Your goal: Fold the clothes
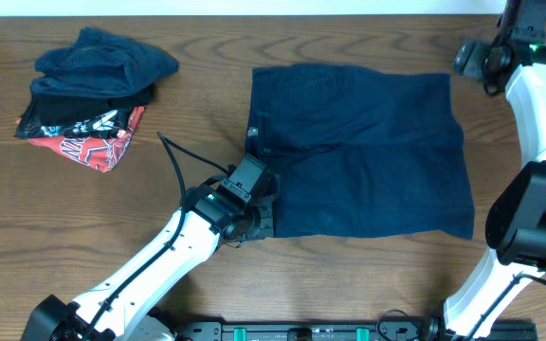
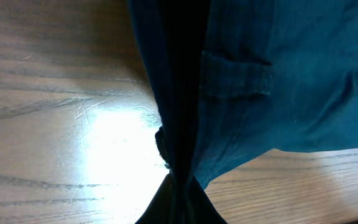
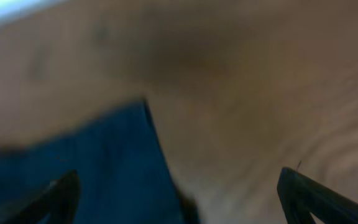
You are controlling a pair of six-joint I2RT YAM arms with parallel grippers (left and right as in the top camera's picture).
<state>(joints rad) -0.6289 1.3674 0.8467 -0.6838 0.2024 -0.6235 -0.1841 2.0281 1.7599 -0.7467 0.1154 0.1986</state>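
Note:
The robot's right gripper will next shut without cloth between its fingers and move over the navy garment, near the far right corner. Then it will open again at that corner, which is still free.
The clothes are one plain navy garment (image 1: 363, 152) spread flat on the wooden table, centre right. My left gripper (image 1: 259, 216) is at its near left corner and is shut on the fabric edge. In the left wrist view the cloth (image 2: 278, 74) bunches into a dark fold that runs down into the jaws (image 2: 179, 199). My right gripper (image 1: 472, 62) is raised above the far right corner of the garment. The right wrist view is blurred. Its fingers (image 3: 176, 180) are wide apart and empty, with the garment corner (image 3: 104, 168) below them.
A pile of other clothes (image 1: 93, 90) lies at the far left: dark blue and black pieces on a red printed one. A black cable (image 1: 183, 156) runs from the left arm across the bare wood (image 1: 207, 95). The table's far edge is close behind the right gripper.

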